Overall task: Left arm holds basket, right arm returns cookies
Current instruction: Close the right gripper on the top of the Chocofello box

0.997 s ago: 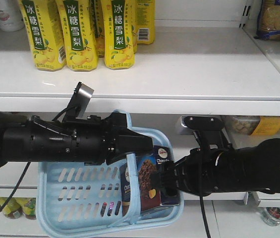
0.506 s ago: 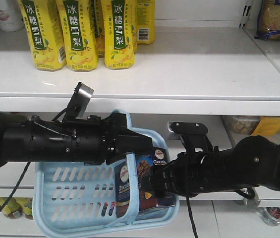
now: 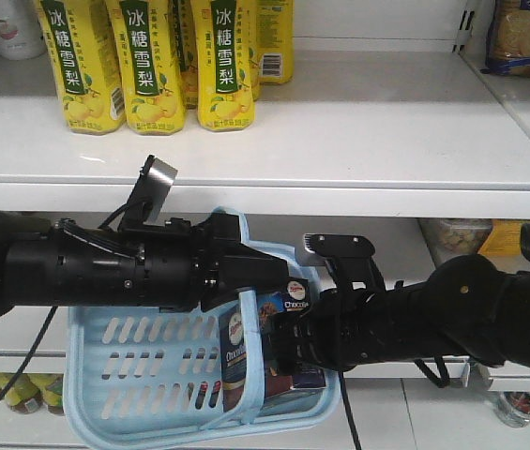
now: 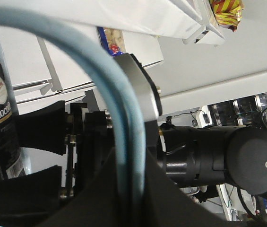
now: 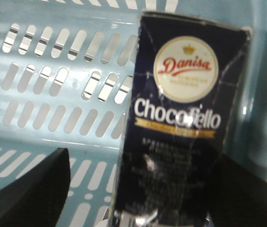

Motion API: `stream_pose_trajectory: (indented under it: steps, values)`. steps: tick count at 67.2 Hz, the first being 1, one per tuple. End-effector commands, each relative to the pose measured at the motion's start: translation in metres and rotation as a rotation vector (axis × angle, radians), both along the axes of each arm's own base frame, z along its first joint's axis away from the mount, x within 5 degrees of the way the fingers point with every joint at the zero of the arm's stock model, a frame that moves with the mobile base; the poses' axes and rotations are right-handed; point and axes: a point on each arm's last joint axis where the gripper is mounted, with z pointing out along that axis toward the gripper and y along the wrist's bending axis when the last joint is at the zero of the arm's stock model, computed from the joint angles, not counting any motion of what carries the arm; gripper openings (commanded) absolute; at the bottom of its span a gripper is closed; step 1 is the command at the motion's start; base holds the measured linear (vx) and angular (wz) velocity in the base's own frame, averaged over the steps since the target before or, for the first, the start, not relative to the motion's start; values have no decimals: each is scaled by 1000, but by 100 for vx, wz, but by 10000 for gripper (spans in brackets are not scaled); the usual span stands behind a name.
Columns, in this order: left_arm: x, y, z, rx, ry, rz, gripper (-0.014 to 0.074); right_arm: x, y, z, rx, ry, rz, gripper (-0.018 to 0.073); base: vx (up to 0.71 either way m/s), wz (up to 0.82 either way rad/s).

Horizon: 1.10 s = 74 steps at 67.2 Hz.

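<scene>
My right gripper grabs the box by its narrow Danisa-logo side point(image 3: 295, 292) next, to return the cookies from the basket point(image 3: 143, 375) to the shelf.
The light blue basket point(image 3: 143, 375) hangs in front of the lower shelf by its band handle point(image 4: 124, 118). My left gripper point(image 3: 244, 281) point(image 4: 131, 198) is shut on that handle at its top. The cookies point(image 3: 246, 347) point(image 5: 180, 127), a dark navy box, stand upright inside the basket at its right end. My right gripper point(image 3: 288, 342) point(image 5: 142, 165) reaches into the basket from the right and is open. The box stands between its fingers, close against the right finger point(image 5: 251, 194). A gap separates it from the left finger point(image 5: 34, 189).
Yellow drink bottles point(image 3: 152, 66) stand on the upper white shelf, whose front edge point(image 3: 358, 199) runs just above both arms. Snack packets point(image 3: 485, 234) lie on the lower shelf at the right. Jars point(image 3: 21, 394) sit at the bottom left.
My right arm has moved left and deeper into the basket, bringing its fingers around the cookies. The box and the basket have shifted slightly left. The left arm has held still.
</scene>
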Motion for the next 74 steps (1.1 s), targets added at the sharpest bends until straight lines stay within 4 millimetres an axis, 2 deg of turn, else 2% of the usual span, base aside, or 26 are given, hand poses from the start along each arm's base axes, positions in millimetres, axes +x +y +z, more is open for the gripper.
stream_pose_trajectory:
  steps: [1,18,49,74]
  values:
    - [1,2,33,-137,-46,56,-4,10,4,15,29,-65,-12,504,0,0]
    - [1,2,33,-137,-46,56,-4,22,12,8,9,-58,7,426,0,0]
    - [1,2,33,-137,-46,56,-4,20,12,4,-11,-42,43,181,0,0]
    - [1,2,33,-137,-46,56,-4,19,12,4,-9,-29,53,175,0,0]
